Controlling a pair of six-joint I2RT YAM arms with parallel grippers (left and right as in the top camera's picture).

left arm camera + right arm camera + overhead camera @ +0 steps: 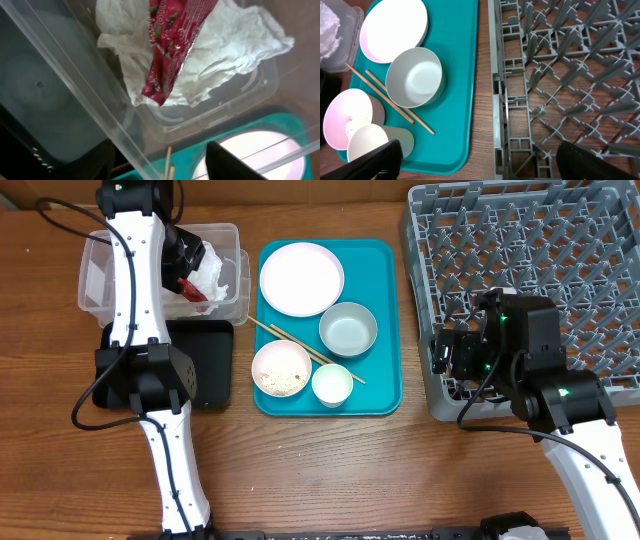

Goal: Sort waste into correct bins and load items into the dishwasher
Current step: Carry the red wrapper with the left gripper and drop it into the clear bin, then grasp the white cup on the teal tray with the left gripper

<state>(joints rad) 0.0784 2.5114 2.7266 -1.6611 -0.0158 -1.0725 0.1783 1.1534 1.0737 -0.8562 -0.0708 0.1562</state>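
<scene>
My left gripper is going to grab the white cup by its rim point(328, 374) next, which leaves the cup's base free to hand over to my right gripper.
The clear tub point(100, 275) at the back left holds the crumpled white napkin point(230, 45) and the red wrapper point(170, 50), which lies on the napkin. My left gripper point(190, 265) hovers over the tub, open and empty; its fingers point(165, 165) show apart. The flat black tray point(210, 360) lies in front of the tub. On the teal tray point(385, 310) are the white plate point(301, 278), a grey bowl point(348, 329), a bowl with rice point(281, 368), a white cup point(332, 384) and two chopsticks point(300, 345). My right gripper point(440, 352) is open over the grey dish rack's point(560, 240) left edge.
The wooden table point(330, 470) is bare along the front. The rack's left wall point(496, 90) stands close to the teal tray's right rim point(472, 75). The left arm's body covers part of the black tray.
</scene>
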